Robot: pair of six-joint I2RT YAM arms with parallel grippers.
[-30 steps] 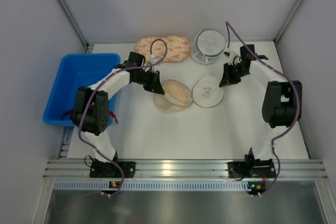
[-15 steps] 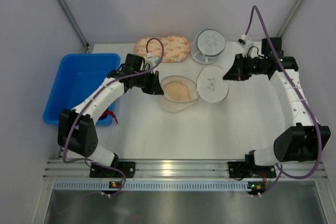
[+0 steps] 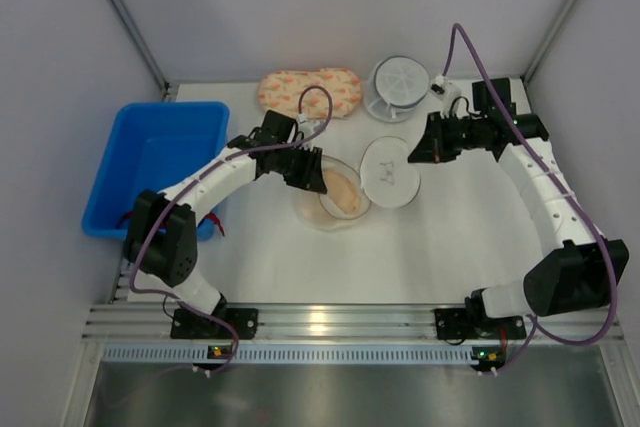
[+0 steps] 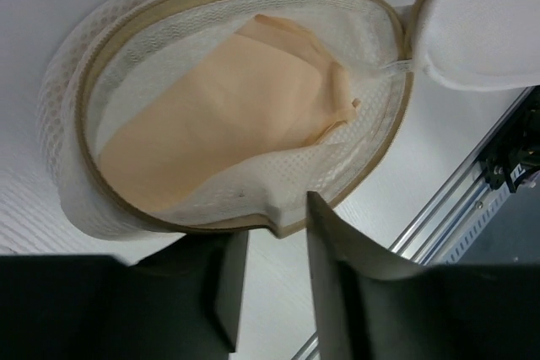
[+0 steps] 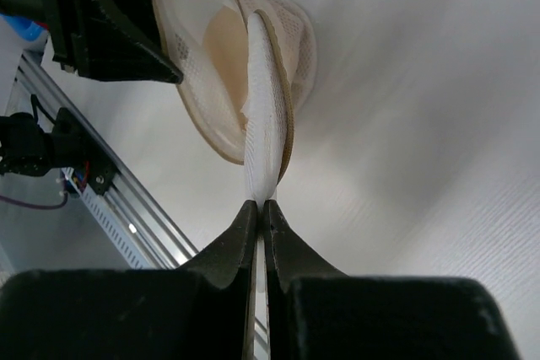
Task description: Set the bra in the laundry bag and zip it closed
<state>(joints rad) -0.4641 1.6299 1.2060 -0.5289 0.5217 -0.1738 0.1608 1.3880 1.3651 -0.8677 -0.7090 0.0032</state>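
The left gripper should pinch the edge of the laundry bag's lid next. My right gripper is still holding the lid and needs to keep it beside the opening, where the left one can take it.
The laundry bag lies open at the table's middle. Its left mesh dome (image 3: 322,209) holds the beige bra (image 3: 343,193). Its right dome (image 3: 390,169) is tilted up on edge. My right gripper (image 3: 415,152) is shut on that dome's outer edge; in the right wrist view the gripper (image 5: 260,202) pinches the white rim (image 5: 263,141), with the bra (image 5: 224,48) behind it. My left gripper (image 3: 312,172) is open at the left dome's rim. In the left wrist view the gripper (image 4: 277,221) has the beige rim (image 4: 287,223) at its tips, and the bra (image 4: 228,115) lies inside the dome.
A blue bin (image 3: 150,162) stands at the left, with a bit of red cloth (image 3: 207,219) at its near corner. A peach floral pouch (image 3: 310,92) and a white round ribbed container (image 3: 400,82) sit at the back. A metal rail (image 3: 330,322) runs along the near edge.
My right gripper has raised the right dome on edge and brought it left toward the other dome. My left gripper has shifted right and nearer, along the left dome's rim.
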